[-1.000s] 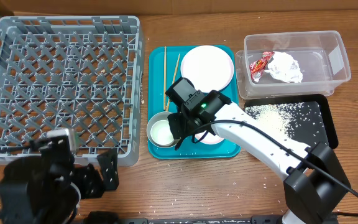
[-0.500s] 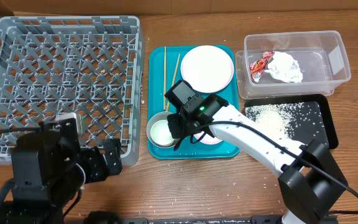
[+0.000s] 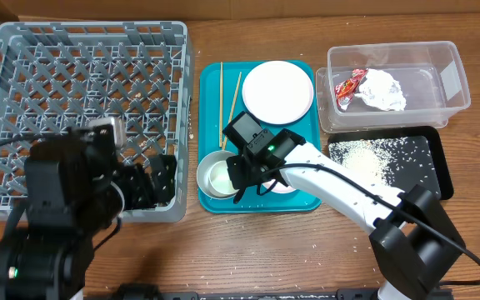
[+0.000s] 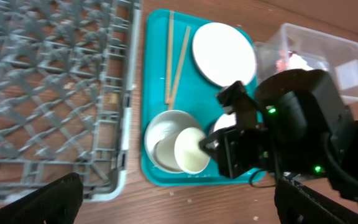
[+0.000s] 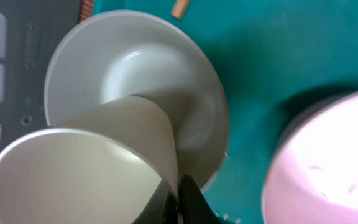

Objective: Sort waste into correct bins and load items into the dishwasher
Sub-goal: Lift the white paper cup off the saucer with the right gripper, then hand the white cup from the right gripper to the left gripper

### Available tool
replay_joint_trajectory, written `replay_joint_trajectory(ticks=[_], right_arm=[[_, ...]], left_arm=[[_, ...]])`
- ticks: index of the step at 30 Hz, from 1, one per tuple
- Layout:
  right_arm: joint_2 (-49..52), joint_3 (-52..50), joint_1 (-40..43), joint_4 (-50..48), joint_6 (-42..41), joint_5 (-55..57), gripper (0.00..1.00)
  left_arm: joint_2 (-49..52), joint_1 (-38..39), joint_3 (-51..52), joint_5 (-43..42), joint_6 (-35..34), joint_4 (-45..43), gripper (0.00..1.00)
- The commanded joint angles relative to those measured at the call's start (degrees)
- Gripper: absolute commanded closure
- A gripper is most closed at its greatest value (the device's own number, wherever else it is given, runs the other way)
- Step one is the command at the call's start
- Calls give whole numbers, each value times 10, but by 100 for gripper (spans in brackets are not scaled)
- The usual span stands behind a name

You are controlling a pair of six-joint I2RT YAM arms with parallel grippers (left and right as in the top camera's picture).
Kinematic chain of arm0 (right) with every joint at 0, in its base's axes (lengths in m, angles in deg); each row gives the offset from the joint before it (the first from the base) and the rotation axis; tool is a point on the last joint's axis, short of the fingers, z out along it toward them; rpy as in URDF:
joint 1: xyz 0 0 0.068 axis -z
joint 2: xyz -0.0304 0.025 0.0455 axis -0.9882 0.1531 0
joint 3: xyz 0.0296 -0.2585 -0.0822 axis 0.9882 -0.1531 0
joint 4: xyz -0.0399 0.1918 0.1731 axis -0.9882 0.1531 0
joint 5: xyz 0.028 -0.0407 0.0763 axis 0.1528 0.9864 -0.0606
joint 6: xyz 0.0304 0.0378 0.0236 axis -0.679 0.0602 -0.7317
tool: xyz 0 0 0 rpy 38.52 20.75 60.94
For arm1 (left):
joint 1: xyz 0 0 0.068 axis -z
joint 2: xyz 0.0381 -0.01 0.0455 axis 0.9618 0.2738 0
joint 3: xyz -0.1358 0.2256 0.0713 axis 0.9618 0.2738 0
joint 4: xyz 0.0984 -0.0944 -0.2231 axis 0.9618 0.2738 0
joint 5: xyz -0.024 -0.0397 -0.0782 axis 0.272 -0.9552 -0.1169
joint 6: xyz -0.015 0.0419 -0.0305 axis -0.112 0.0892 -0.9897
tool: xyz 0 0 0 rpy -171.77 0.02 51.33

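Observation:
My left gripper grabs the cup (image 4: 191, 150) by its base end next, opposite the cup's rim, to load it rim-first into the rack.
My right gripper (image 3: 246, 165) is shut on the rim of the small white cup (image 5: 73, 174) and holds it tilted over the light grey bowl (image 5: 135, 68) on the teal tray. The cup (image 4: 191, 150) and the light grey bowl (image 4: 160, 127) also show in the left wrist view. The small white bowl (image 5: 328, 168) sits just right of them, partly under my arm. The plate (image 3: 277, 90) and two chopsticks (image 3: 222, 100) lie at the tray's back. My left gripper (image 3: 152, 187) is open and empty over the front right corner of the grey rack (image 3: 90, 32).
The teal tray (image 3: 305, 203) lies between the rack and the bins. The clear tub (image 3: 455, 83) at the back right holds the red wrapper (image 3: 350, 83) and white tissue (image 3: 383, 90). The black tray (image 3: 440, 171) in front of it holds rice (image 3: 373, 154). Stray grains dot the table.
My left arm has moved back and right, from the table's front edge over the rack's front right corner. The right gripper has stayed nearly still, holding the cup.

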Motion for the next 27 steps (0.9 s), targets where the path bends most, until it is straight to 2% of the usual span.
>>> replay_joint_trajectory(ticks=[1,5,12,16,19,25,27], right_arm=[[-51,39,28,22,4,-6,96],[-140,58,79,42,53,-66,96],[-282,63,212,33,210,-380,96],[-315,63,254,16,255,-544,96],[-317,63,254,-9,258,-612,96],[-315,63,244,-34,257,-621,96],[-315,63,244,-40,257,-621,96]], left_arm=[[19,-1,5,-80,-3,-19,0],[47,-10,5,-223,4,-68,0],[108,-52,5,-563,44,-155,0],[145,-47,5,-706,90,-168,0],[163,-35,5,-765,122,-163,0],[166,-2,5,-764,128,-159,4],[166,12,5,-764,128,-156,10]])
